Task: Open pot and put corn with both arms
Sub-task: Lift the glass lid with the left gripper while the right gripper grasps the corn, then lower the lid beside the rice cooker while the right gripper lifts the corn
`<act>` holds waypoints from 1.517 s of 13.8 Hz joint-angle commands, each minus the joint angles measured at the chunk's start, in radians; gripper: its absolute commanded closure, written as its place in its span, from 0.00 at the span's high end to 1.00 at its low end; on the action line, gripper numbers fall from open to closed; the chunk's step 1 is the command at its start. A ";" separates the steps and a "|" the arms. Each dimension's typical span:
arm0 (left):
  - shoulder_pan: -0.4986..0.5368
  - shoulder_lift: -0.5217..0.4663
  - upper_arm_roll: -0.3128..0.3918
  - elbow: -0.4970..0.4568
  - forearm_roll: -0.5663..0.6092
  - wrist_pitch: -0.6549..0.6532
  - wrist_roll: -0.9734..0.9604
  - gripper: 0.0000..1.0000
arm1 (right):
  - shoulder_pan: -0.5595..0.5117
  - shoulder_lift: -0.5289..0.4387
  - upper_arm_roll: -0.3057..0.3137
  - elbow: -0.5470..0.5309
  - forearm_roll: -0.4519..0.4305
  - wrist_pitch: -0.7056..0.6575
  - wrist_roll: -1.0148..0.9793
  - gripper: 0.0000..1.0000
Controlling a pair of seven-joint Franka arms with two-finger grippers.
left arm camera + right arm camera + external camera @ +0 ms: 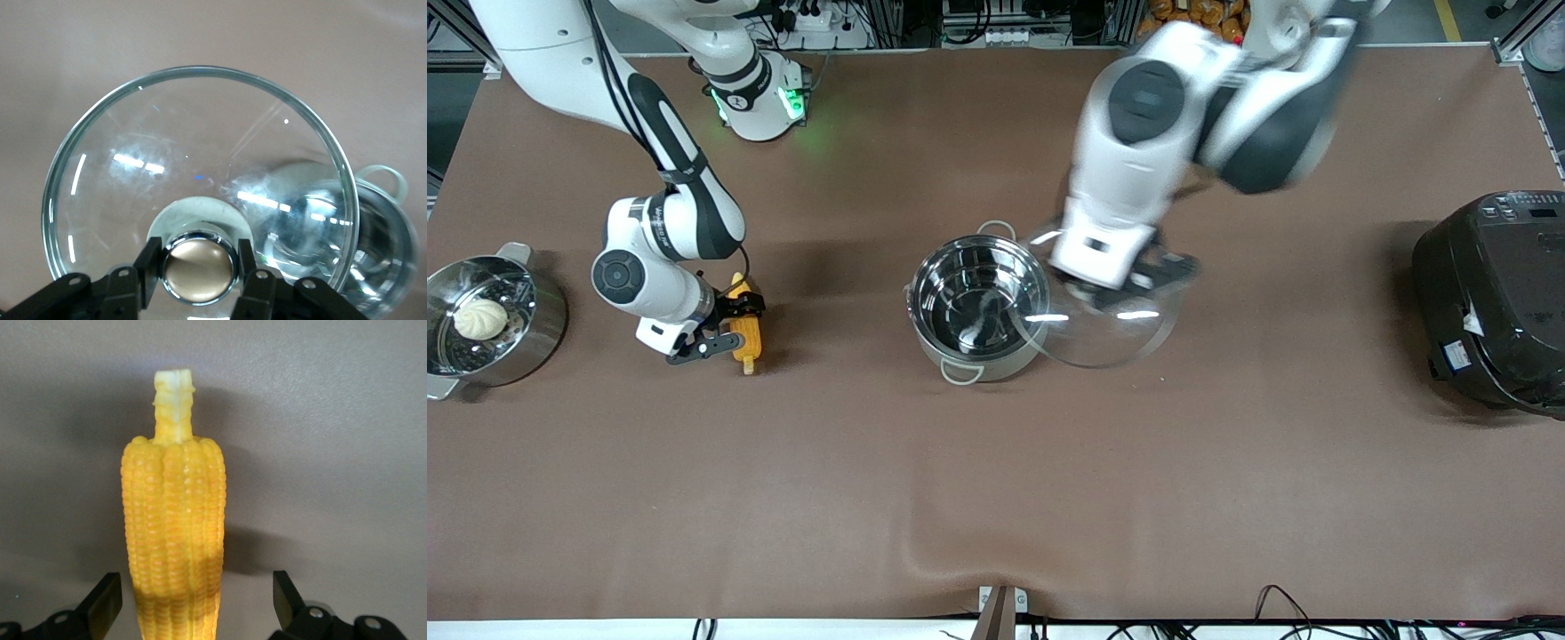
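Observation:
The yellow corn lies low between my right gripper's open fingers. My right gripper should close now, and it would catch the corn.
The steel pot (976,307) stands open at mid-table, and it also shows in the left wrist view (383,253). My left gripper (1113,289) is shut on the metallic knob (199,267) of the glass lid (1116,336). It holds the lid (167,160) tilted in the air, over the pot's rim and the table beside it toward the left arm's end. The yellow corn (746,338) lies on the table toward the right arm's end. My right gripper (727,327) is open and low, one finger on each side of the corn (173,520), with a gap on each side.
A steel steamer pot with a white bun (489,320) stands at the right arm's end of the table. A big black rice cooker (1494,298) stands at the left arm's end. The brown table cover has a fold near the front edge (960,542).

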 commanded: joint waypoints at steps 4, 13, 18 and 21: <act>0.275 -0.076 -0.014 -0.145 -0.021 -0.001 0.461 0.00 | 0.001 0.019 0.001 -0.006 -0.012 0.026 -0.003 0.01; 0.421 -0.169 -0.013 -0.600 -0.017 0.432 0.662 0.00 | -0.005 -0.006 0.001 0.132 -0.002 -0.250 0.005 0.00; 0.453 -0.162 -0.013 -0.723 -0.010 0.583 0.664 0.00 | 0.011 -0.008 0.004 0.382 0.095 -0.524 0.014 0.00; 0.462 -0.154 -0.013 -0.780 -0.009 0.664 0.666 0.00 | 0.066 -0.006 0.004 0.488 0.225 -0.629 0.016 0.00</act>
